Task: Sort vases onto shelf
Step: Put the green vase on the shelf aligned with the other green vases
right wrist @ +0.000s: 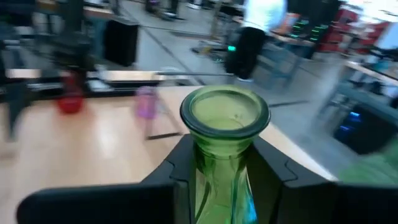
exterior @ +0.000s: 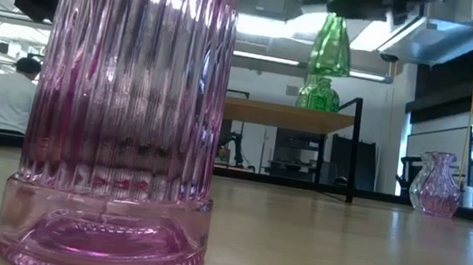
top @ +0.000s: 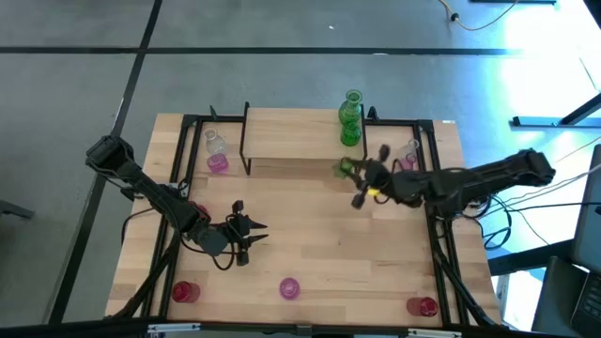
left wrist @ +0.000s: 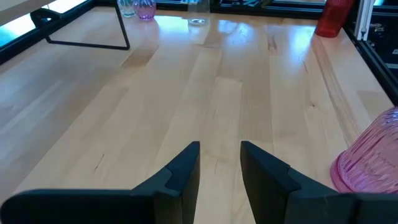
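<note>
The held green vase point(top: 345, 168) hangs short of the shelf's front edge point(top: 300, 158), so it is too early to release; the vase moves toward the shelf in my right gripper next.
The shelf point(top: 300, 131) stands at the table's far middle with one green vase point(top: 350, 117) on its right end. My right gripper point(top: 355, 174) is shut on a second green vase point(right wrist: 224, 143), which in the low view point(exterior: 331, 44) hangs above the one on the shelf point(exterior: 318, 95). My left gripper point(top: 255, 228) waits over the table's near-left part; its fingers point(left wrist: 219, 152) are open with nothing between them. A ribbed pink vase point(exterior: 119, 117) stands on its base at the near edge. My right gripper pinches the green vase's neck point(right wrist: 217, 163) just under the flared rim, one finger point(right wrist: 177, 168) on each side. The fingers come nearly level from the table's right side. The vase is lifted clear and roughly upright, its mouth point(right wrist: 225, 115) up and its body below the fingers.
A pink and a clear vase point(top: 216, 155) stand at the far left, and two more point(top: 410, 153) at the far right. A red vase point(top: 184, 292) and a pink one point(top: 289, 287) stand along the near edge, with another point(top: 423, 306) at the near right. A person sits in the room behind point(exterior: 5, 97).
</note>
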